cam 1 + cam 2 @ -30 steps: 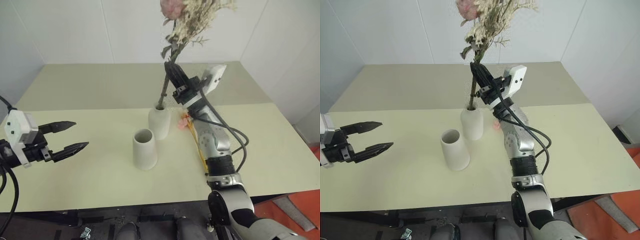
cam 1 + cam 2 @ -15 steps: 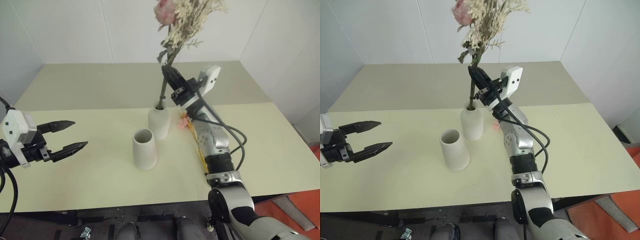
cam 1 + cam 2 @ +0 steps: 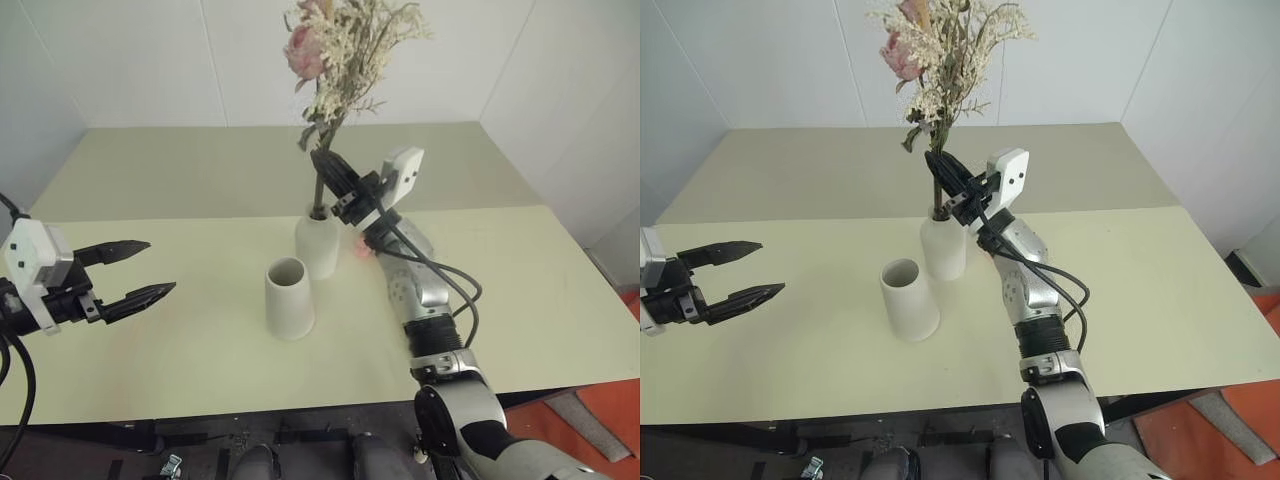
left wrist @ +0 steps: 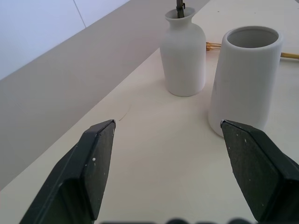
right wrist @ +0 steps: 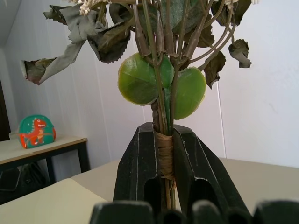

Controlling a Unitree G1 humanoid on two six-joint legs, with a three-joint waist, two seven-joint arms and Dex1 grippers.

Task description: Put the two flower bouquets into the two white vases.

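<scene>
I should let go with my right gripper now. The lower end of the green stem is inside the opening of the narrow-necked white vase, so the bushy bouquet would stand in the vase.
My right gripper [image 3: 326, 166] is shut on the green stem of the bushy bouquet [image 3: 345, 45], whose pink rose and cream sprigs rise above it. In the right wrist view the fingers [image 5: 140, 158] clamp the wrapped stem [image 5: 164, 144]. The stem's lower end enters the mouth of the narrow-necked white vase [image 3: 318, 245]. In front of it to the left stands the wide-mouthed cone vase [image 3: 288, 298], empty. The slim bouquet lies on the table behind my right arm, showing pink blooms [image 3: 360, 247] and yellow stems [image 4: 212, 45]. My left gripper [image 3: 160, 266] hovers open well to the left of both vases.
The pale table [image 3: 180, 340] has a seam across its middle and a near edge [image 3: 250, 410]. White walls stand behind it. Orange floor [image 3: 600, 420] lies beyond the right corner. A teal dinosaur box [image 5: 36, 131] sits on a distant desk.
The right gripper has tipped the bushy bouquet to the left, so its flower head has swung left and a little lower while the stem stays in the vase neck. The left gripper has kept still.
</scene>
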